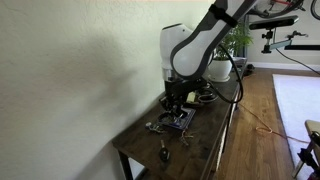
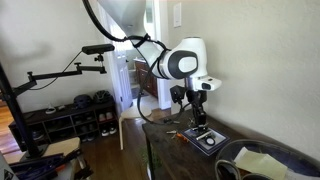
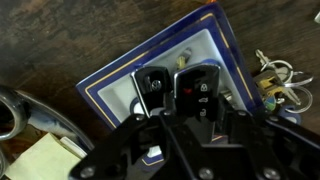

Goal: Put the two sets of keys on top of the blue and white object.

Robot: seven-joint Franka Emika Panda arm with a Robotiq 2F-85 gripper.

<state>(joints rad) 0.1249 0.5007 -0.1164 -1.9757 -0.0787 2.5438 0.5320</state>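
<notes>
The red-button fob in my fingers is low inside the tray's blue border [image 1: 183, 120] [image 3: 140, 53] and would rest there, so it is time for my gripper to open now.
The blue and white object [image 3: 205, 45] is a flat tray with a blue border; it also shows on the dark table in both exterior views [image 1: 180, 121] [image 2: 207, 140]. A black key fob [image 3: 152, 88] lies on it. My gripper [image 3: 195, 125] hovers just above the tray and is shut on a second black fob with a red button [image 3: 200, 95]. The gripper also shows in both exterior views [image 1: 178, 100] [image 2: 197, 108]. A bundle of keys and rings [image 3: 270, 82] lies on the table beside the tray.
The dark wooden table [image 1: 205, 150] stands against a wall. A small dark item [image 1: 163, 152] lies near its front end. A round dish with paper [image 2: 262, 160] sits close to the tray, and shows in the wrist view [image 3: 12, 115]. A plant [image 1: 236, 45] stands at the far end.
</notes>
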